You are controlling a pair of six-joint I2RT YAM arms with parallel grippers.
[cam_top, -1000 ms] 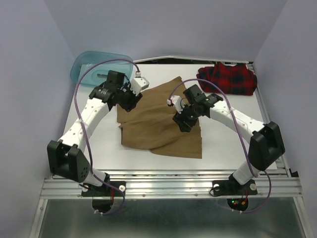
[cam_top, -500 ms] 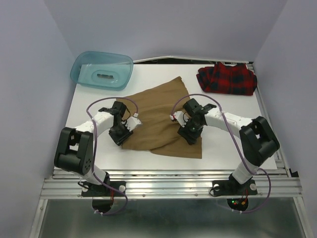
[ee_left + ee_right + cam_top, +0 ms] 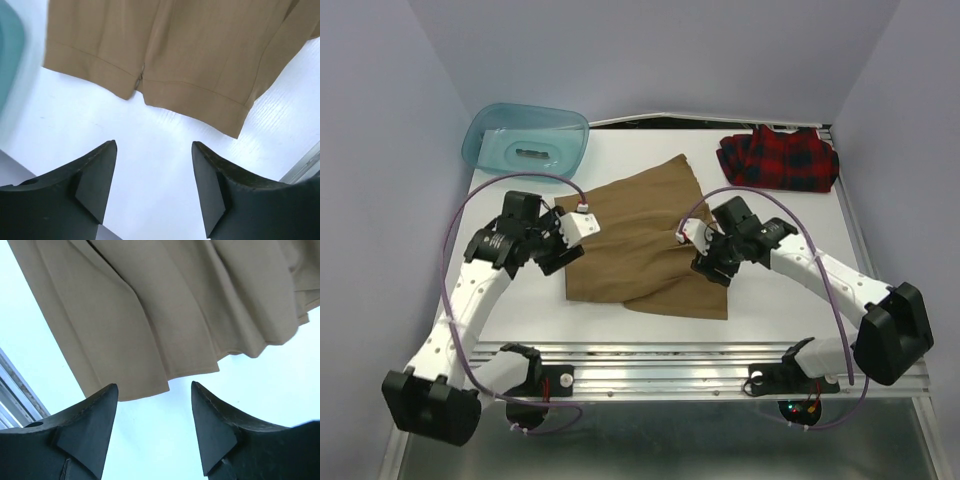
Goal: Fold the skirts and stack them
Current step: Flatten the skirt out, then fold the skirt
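Observation:
My right gripper grabs the tan-brown skirt (image 3: 645, 240) by its loose side edge next, near the skirt's corner facing the metal bar, to draw over and fold.
The tan-brown skirt (image 3: 645, 240) lies folded and a bit rumpled in the middle of the table; it also shows in the left wrist view (image 3: 175, 55) and the right wrist view (image 3: 165, 310). The red plaid skirt (image 3: 780, 158) lies bunched at the back right. My left gripper (image 3: 560, 255) is open and empty above the table by the tan skirt's left edge (image 3: 152, 150). My right gripper (image 3: 712, 270) is open and empty by the skirt's right edge (image 3: 155, 392).
A translucent teal tub (image 3: 525, 140) stands at the back left; its edge shows in the left wrist view (image 3: 7, 60). The table's front metal rail (image 3: 660, 365) runs along the near edge. Purple-grey walls close in both sides.
Both arms have swung outward and pulled back from the tan skirt. The left gripper moved from over its left edge to just off it. The skirt lies as before.

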